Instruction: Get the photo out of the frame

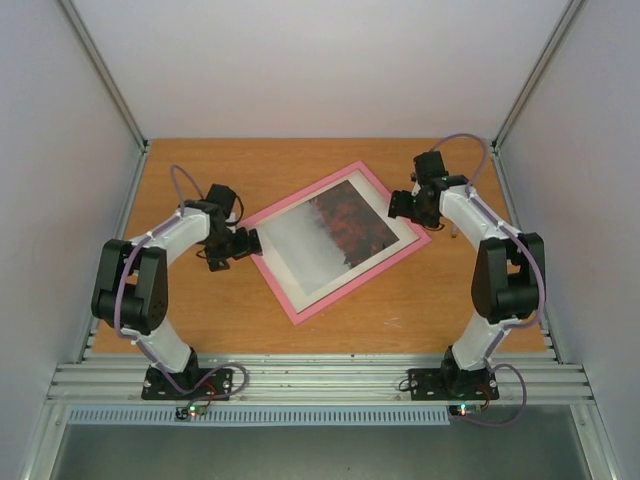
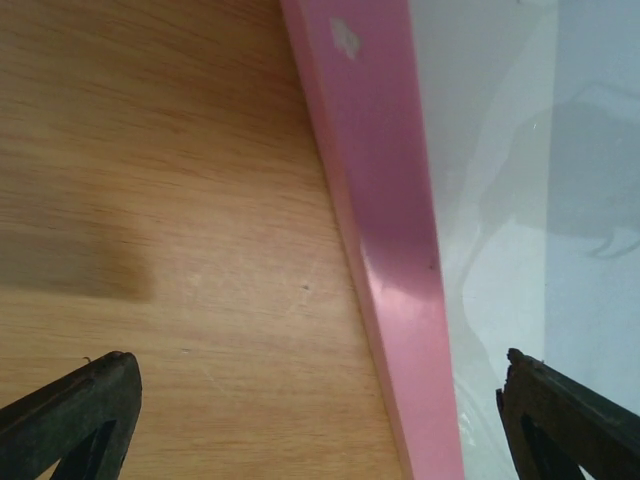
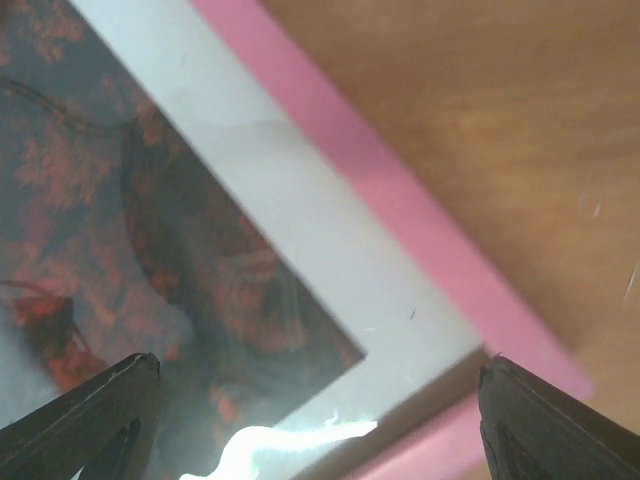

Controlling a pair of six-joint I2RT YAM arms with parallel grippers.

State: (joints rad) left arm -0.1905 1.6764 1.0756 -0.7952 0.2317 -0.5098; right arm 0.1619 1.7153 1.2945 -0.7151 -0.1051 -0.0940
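Note:
My left gripper's fingers still hang above the pink bar, so it is too early to close; my left gripper should move about 5 cm to the right and lower about 3 cm first, then close on the bar.
The pink frame (image 1: 300, 305) lies face up and skewed on the wooden table, with a white mat border (image 1: 405, 232) around the photo (image 1: 335, 235) of grey mist and red-orange trees. My left gripper (image 1: 238, 247) is open at the frame's left edge; in the left wrist view its fingers (image 2: 75, 410) are still above the pink rail (image 2: 385, 200). My right gripper (image 1: 408, 205) is open over the frame's right corner; in the right wrist view the photo (image 3: 120, 200), mat (image 3: 290, 200) and pink rail (image 3: 400, 200) lie between its fingers (image 3: 545, 420).
The wooden table (image 1: 200, 165) is walled by white panels at the back and sides. A metal rail (image 1: 320, 378) runs along the near edge, carrying both arm bases. A small white speck (image 1: 395, 322) lies on the table near the front right.

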